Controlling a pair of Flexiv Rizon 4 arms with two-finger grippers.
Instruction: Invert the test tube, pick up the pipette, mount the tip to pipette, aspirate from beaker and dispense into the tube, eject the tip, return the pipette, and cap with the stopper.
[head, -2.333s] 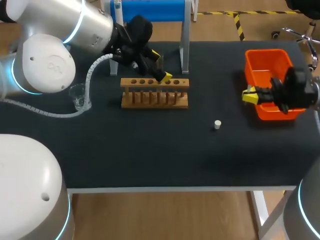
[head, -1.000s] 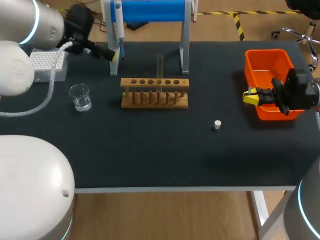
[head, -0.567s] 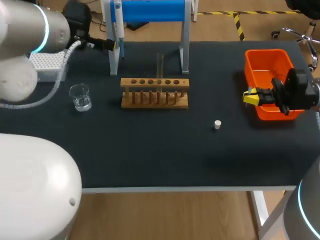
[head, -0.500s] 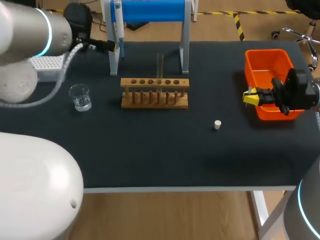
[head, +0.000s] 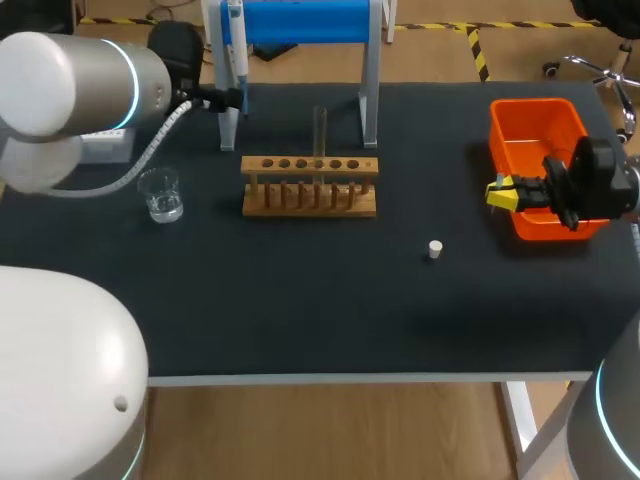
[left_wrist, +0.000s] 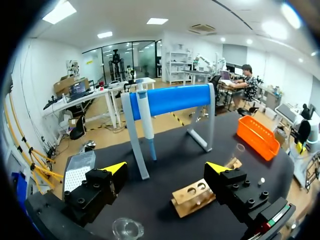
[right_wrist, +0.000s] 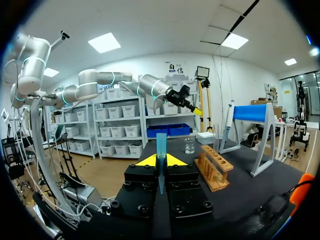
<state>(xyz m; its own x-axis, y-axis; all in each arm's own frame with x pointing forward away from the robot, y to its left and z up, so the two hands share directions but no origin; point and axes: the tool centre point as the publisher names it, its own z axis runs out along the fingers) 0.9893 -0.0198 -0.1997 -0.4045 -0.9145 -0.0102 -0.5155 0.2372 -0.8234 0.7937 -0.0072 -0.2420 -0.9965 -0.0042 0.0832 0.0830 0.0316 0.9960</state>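
The pipette hangs upright with a thin blue shaft (head: 244, 93) below. My left gripper should grab the pipette around its thick white body (head: 238, 42) next.
A white and blue pipette (head: 236, 45) hangs on the blue stand (head: 300, 20) at the back. My left gripper (head: 235, 98) stands open just left of the stand's post; in the left wrist view this gripper (left_wrist: 166, 168) has the pipette (left_wrist: 145, 120) straight ahead, with nothing between its fingers. The test tube (head: 320, 128) stands upright in the wooden rack (head: 310, 187). A glass beaker (head: 160, 193) sits left of the rack. My right gripper (head: 497, 192), beside the orange bin (head: 540, 120), is shut on a slim blue pipette tip (right_wrist: 161, 147). A small white stopper (head: 435, 249) lies on the mat.
The tip box (head: 100, 146) at the back left is mostly hidden behind my left arm. Rack, stand posts and beaker crowd the back left. The black mat (head: 330, 300) runs to the front edge.
My left gripper left the rack, where the tube now stands upright, and swung back-left to the stand, edging closer to the pipette. The right arm has not moved.
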